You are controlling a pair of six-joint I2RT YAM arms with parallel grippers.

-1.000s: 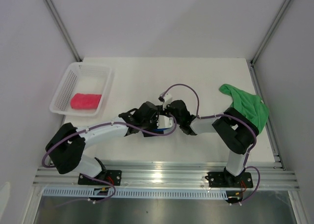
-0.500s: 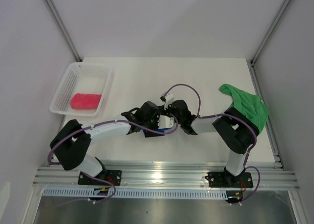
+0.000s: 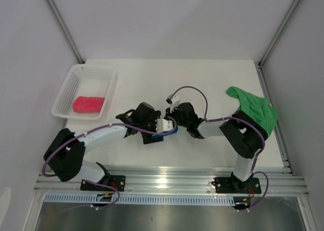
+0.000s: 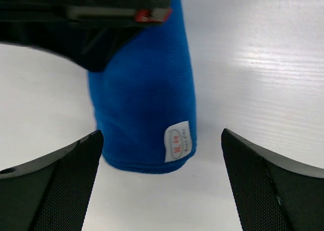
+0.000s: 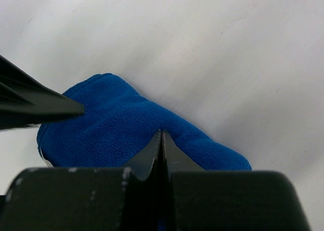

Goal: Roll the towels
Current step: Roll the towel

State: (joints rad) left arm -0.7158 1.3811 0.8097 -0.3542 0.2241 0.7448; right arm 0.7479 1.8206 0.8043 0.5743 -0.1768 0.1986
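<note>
My left gripper grabs the blue towel by its labelled end [image 3: 158, 135] next, to lay it, still rolled, beside the pink towel [image 3: 88, 104].
The blue towel [image 4: 144, 104] lies rolled on the table, its white label [image 4: 177, 141] facing the left wrist camera. My left gripper [image 4: 162, 190] is open, a finger on each side of the roll's near end, touching nothing. My right gripper [image 5: 161, 135] is shut, its tips resting on top of the blue towel [image 5: 111, 124]. From above, both grippers meet mid-table: the left gripper [image 3: 163, 125], the right gripper [image 3: 175, 122], and a sliver of blue towel [image 3: 171, 132] between them. The pink towel [image 3: 88, 104] lies rolled in the basket. The green towel [image 3: 255, 109] lies crumpled at the right.
The white mesh basket [image 3: 71, 86] stands at the table's far left. A metal rail [image 3: 273, 114] runs along the table's right edge beside the green towel. A purple cable [image 3: 190, 89] loops above the right wrist.
My left gripper has drawn back to the left and nearer, away from the blue roll, staying open. The right gripper has stayed shut on top of the roll.
</note>
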